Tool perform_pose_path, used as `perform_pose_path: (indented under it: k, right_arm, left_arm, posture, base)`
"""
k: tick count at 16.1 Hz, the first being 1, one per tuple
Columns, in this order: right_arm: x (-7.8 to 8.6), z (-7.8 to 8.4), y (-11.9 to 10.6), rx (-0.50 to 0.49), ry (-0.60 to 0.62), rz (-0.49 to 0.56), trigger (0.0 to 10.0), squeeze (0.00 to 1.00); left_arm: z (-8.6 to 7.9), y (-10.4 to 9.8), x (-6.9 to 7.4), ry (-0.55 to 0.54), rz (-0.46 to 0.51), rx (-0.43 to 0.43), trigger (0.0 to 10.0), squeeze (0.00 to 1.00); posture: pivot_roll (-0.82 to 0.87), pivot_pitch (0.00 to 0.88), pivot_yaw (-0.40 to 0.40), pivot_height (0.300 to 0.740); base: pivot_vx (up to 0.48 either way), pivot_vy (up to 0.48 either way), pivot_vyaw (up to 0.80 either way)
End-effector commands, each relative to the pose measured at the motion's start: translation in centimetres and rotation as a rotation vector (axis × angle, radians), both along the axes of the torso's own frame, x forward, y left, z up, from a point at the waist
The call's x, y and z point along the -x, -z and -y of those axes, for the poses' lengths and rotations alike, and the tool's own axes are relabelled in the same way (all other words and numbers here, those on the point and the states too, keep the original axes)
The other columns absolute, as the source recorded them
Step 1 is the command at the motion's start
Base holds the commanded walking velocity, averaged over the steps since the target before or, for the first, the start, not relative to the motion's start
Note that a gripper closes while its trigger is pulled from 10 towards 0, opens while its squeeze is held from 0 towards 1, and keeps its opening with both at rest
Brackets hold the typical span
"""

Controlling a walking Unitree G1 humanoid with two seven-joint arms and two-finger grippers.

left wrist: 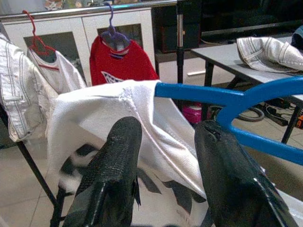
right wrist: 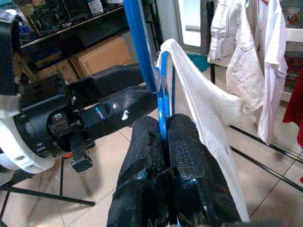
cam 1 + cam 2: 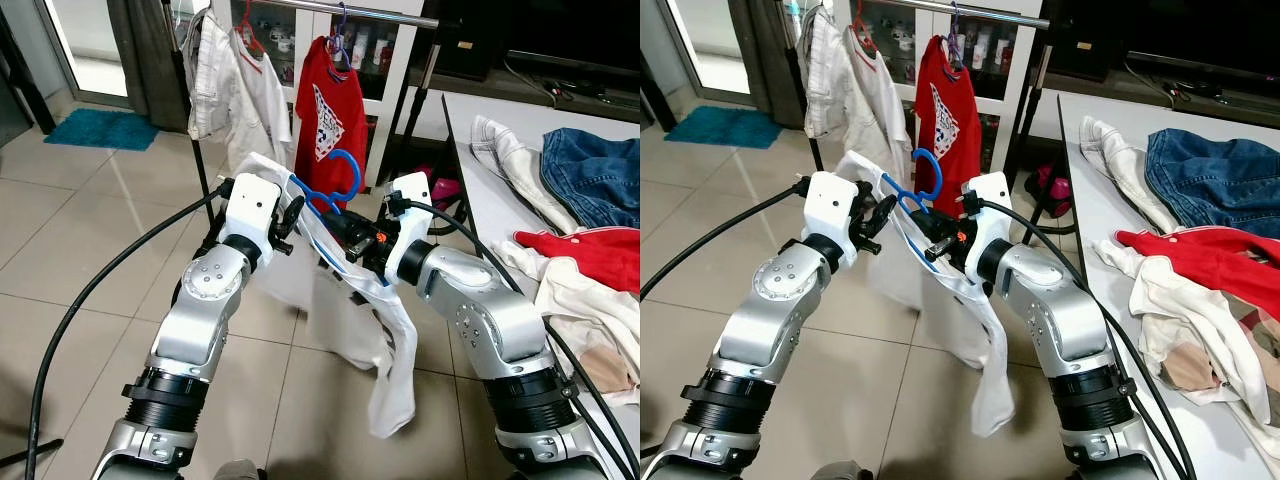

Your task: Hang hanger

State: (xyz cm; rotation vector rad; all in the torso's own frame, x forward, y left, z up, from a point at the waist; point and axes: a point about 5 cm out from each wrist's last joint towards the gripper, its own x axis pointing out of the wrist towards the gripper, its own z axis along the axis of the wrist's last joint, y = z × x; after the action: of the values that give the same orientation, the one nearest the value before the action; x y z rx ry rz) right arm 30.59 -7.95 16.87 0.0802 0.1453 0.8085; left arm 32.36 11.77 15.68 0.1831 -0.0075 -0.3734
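Observation:
The white garment's body hangs slack below the hanger, so my left gripper should next grab the garment by its raised neckline edge.
A blue plastic hanger with a white garment draped over it is held up between my two arms. My right gripper is shut on the hanger's neck, just below the hook. My left gripper is open just to its left, its fingers spread in front of the cloth and the blue bar. The clothes rail runs across the top, ahead of and above the hanger. The hanger's hook points up, below the rail.
On the rail hang a red T-shirt and white shirts. A white table at my right carries jeans, a red garment and pale clothes. A teal mat lies on the tiled floor, far left.

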Motion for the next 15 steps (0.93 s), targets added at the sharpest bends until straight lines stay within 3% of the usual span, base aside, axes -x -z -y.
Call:
perform_pose_path:
  k: [1, 6, 11, 12, 13, 15]
  right_arm:
    - [0.0, -0.4, -1.5, -0.022, -0.035, 0.06, 10.0, 0.0]
    - [0.4, -0.6, -2.0, -0.036, -0.063, 0.077, 10.0, 0.0]
    - [0.7, -0.6, -1.9, -0.04, -0.066, 0.083, 10.0, 0.0]
    - [0.7, -0.5, -1.9, -0.04, -0.067, 0.083, 10.0, 0.0]
    - [0.6, -0.6, -1.9, -0.04, -0.069, 0.084, 10.0, 0.0]
    - [0.6, -0.6, -2.0, -0.039, -0.069, 0.084, 10.0, 0.0]
  left_arm:
    - [0.1, 0.1, -0.3, -0.004, -0.004, -0.01, 10.0, 0.0]
    - [-0.5, 0.1, -1.6, -0.016, -0.005, -0.038, 10.0, 0.0]
    - [-0.1, 0.3, -1.9, 0.041, -0.007, -0.048, 10.0, 0.0]
    - [0.0, 0.3, -1.9, 0.044, -0.003, -0.047, 4.0, 0.0]
    - [0.1, 0.3, -1.9, 0.046, 0.001, -0.049, 0.3, 0.0]
    - [0.1, 0.4, -1.9, 0.049, 0.005, -0.051, 0.0, 0.0]
  posture:
    - [0.03, 0.0, -0.055, 0.74]
    - [0.01, 0.0, -0.037, 0.74]
    - [0.01, 0.0, -0.027, 0.74]
    - [0.01, 0.0, -0.026, 0.74]
    - [0.01, 0.0, -0.026, 0.74]
    - [0.01, 0.0, -0.027, 0.74]
  base:
    - [0.0, 0.0, 0.0]
    - [0.0, 0.0, 0.0]
    - [0.0, 0.0, 0.0]
    - [0.0, 0.0, 0.0]
    - [0.0, 0.0, 0.0]
    - [0.0, 0.0, 0.0]
